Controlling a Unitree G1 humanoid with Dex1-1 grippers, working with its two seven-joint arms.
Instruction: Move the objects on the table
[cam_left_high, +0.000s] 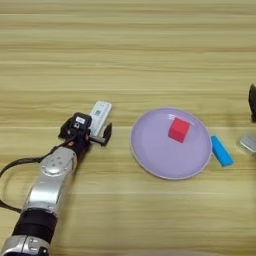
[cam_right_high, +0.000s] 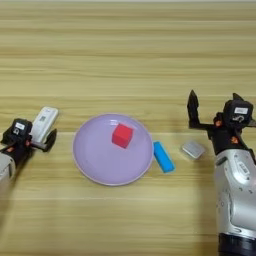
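I should next grab the long white bar with my left gripper by its plain end (cam_left_high: 95, 128), to move the bar to the lilac plate.
The long white remote-like bar (cam_left_high: 100, 115) lies slanted on the wooden table (cam_left_high: 125, 50), left of the lilac plate. My left gripper (cam_left_high: 86, 129) is open at the bar's near end, with its right finger (cam_left_high: 106, 133) just right of the bar. The small red cube (cam_right_high: 122, 135) rests on the plate. Right of the plate lies the silver-grey square block (cam_right_high: 193, 149). My right gripper (cam_right_high: 215, 106) stands open beyond and to the right of the block, with nothing between its fingers and its left finger (cam_right_high: 191, 107) above the block.
The large lilac round plate (cam_right_high: 100, 165) sits at the table's centre. A short blue bar (cam_right_high: 163, 156) lies against its right rim, between plate and silver block. Both forearms reach in from the near edge.
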